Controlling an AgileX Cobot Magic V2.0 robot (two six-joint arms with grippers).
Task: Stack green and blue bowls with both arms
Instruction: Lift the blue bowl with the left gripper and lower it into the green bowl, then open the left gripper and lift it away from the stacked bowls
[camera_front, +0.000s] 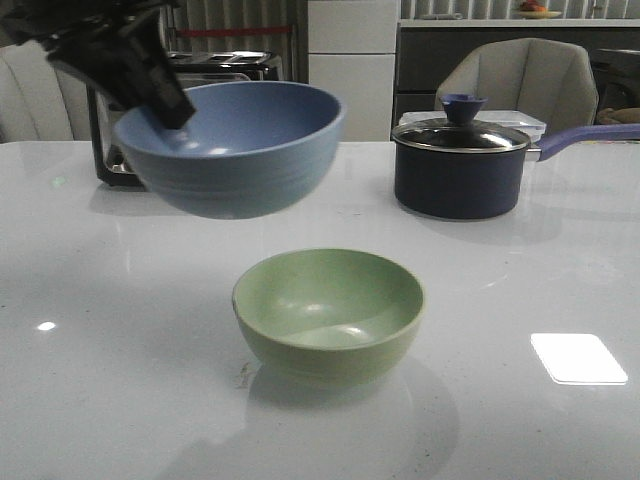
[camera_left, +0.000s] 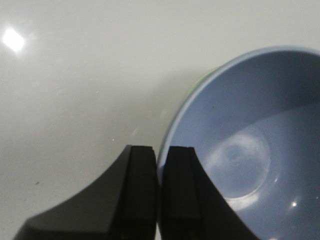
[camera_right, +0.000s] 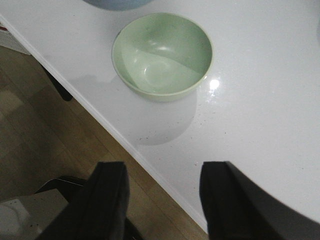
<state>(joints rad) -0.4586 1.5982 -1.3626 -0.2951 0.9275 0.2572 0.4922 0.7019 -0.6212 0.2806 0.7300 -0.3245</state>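
Note:
I need to move the blue bowl about 6 cm across, over the green bowl, and lower it about 10 cm first, and only then open my left gripper. The blue bowl's base is above and beside the green bowl (camera_front: 328, 312).
A pale blue bowl (camera_front: 235, 150) hangs in the air above the table, tilted, up and to the left of the green bowl. My left gripper (camera_front: 160, 95) is shut on its left rim; in the left wrist view the two fingers (camera_left: 142, 185) pinch the blue bowl (camera_left: 250, 150) rim between them. The pale green bowl (camera_front: 328, 312) stands upright and empty on the white table; it also shows in the right wrist view as the green bowl (camera_right: 162, 54). My right gripper (camera_right: 162, 172) is open and empty over the table's near edge, short of the green bowl.
A dark navy lidded saucepan (camera_front: 462, 165) with a purple handle stands at the back right. A toaster (camera_front: 120, 150) sits at the back left behind the blue bowl. The table edge (camera_right: 125, 142) and wooden floor (camera_right: 40, 125) lie under my right gripper.

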